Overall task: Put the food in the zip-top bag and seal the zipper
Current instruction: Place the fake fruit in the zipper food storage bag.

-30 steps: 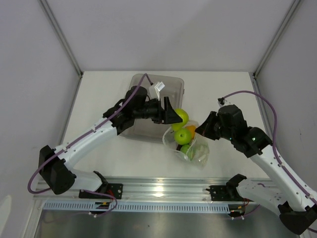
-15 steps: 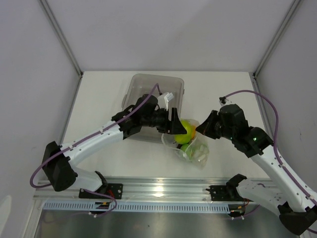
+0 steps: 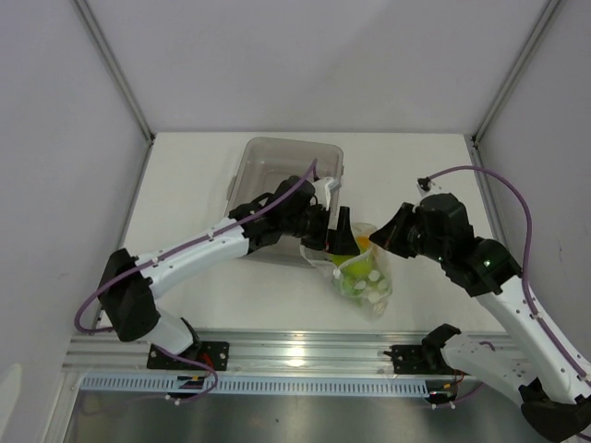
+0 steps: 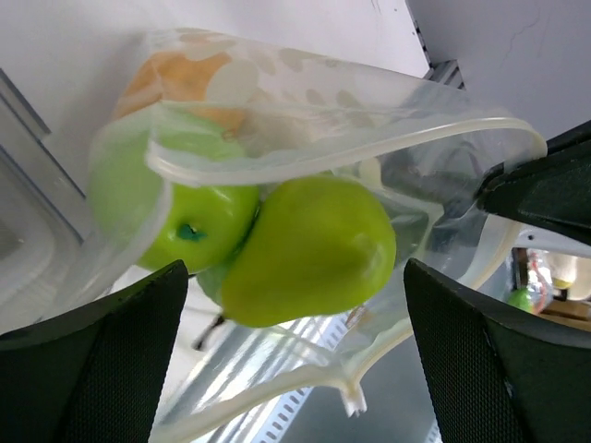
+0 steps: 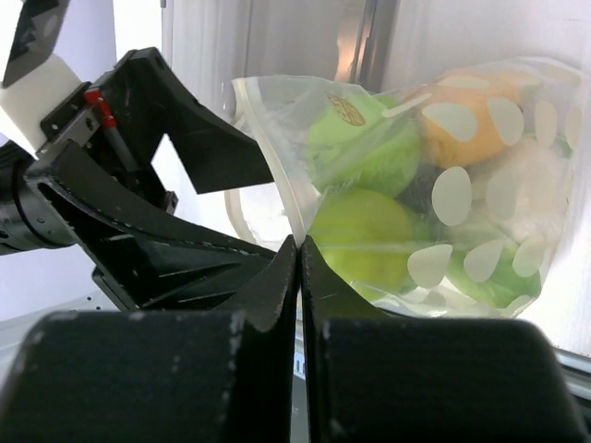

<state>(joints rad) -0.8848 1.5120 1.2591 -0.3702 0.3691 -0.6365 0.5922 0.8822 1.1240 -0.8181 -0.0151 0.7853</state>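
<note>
My left gripper will next grab the zip-top bag's rim (image 4: 218, 406), across the bag's opening from my right gripper, to settle the food for sealing.
The zip-top bag (image 3: 366, 284) hangs between the two arms with its mouth spread. My right gripper (image 5: 300, 242) is shut on the bag's rim near the zipper (image 4: 325, 166). My left gripper (image 4: 295, 318) stands open at the mouth, touching nothing. Just beyond its fingers (image 4: 92, 369) a green fruit (image 4: 309, 245) lies inside the mouth against a second green fruit (image 4: 185, 221). The orange fruit (image 4: 180, 78) sits deeper in. The right wrist view shows green fruits (image 5: 365, 148), the orange one (image 5: 462, 111) and a white piece (image 5: 526, 198) through the plastic. I see no purple piece clearly.
A grey translucent tray (image 3: 288, 159) stands on the table behind the left arm (image 3: 212, 245). The right arm (image 3: 480, 263) reaches in from the right. White walls close the table at the left, back and right; a metal rail (image 3: 295, 355) runs along the near edge.
My left gripper carried a green fruit the last short way into the bag mouth, then opened and released it. The right gripper lifted the bag rim slightly.
</note>
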